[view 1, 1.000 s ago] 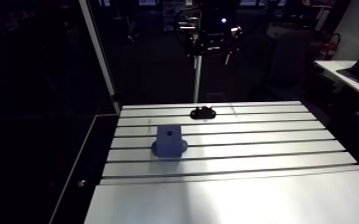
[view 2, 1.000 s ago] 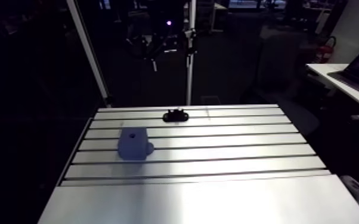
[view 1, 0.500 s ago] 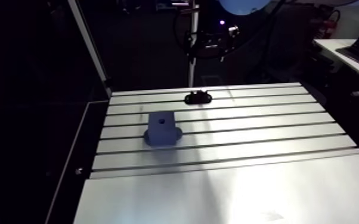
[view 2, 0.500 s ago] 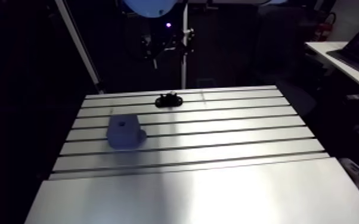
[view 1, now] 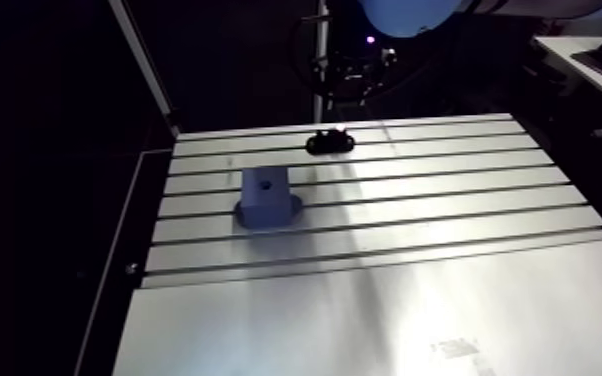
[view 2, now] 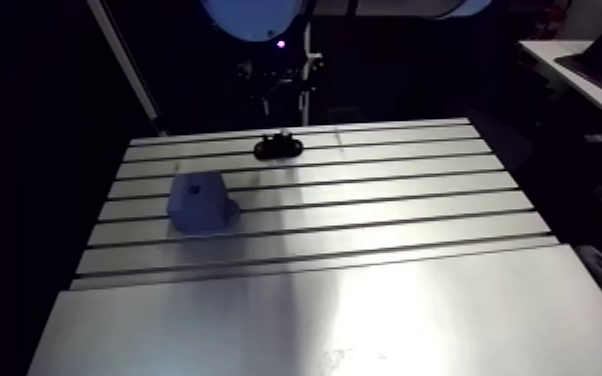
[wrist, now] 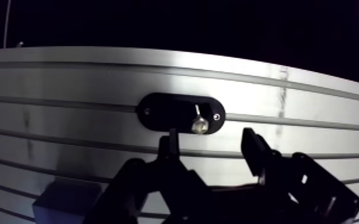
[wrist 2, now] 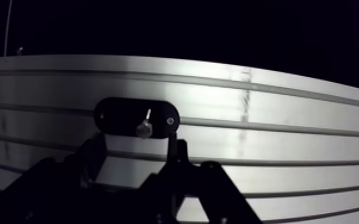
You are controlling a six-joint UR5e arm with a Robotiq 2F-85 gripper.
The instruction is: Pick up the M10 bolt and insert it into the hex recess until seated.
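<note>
I will grab the bolt by its head (wrist: 200, 126) next, because only its silver head is above the black holder around the bolt's body.
The M10 bolt (wrist: 199, 123) stands on a black oval holder (wrist: 158, 111) near the far edge of the slotted table (view 1: 445, 200); its silver head catches the light. In the wrist view my gripper (wrist: 213, 148) is open, hovering above the table with the bolt just ahead of its fingertips and nothing between them. A blue block (view 1: 267, 193) with a dark recess in its top stands on the table's left side, several slots nearer than the holder. In the arm view the gripper (view 1: 351, 68) hangs dark above the holder (view 1: 330, 142).
The table's far edge lies just beyond the holder, with darkness behind. A thin upright post (view 1: 317, 60) stands behind the table near the gripper, and a slanted frame bar (view 1: 145, 70) rises at the far left corner. A smooth plate (view 1: 385, 320) covers the near part.
The arm view has shifted as the camera moved, and a light-blue joint cap now shows at the top. The gripper hangs closer above the black holder than before. Block and holder stay put.
</note>
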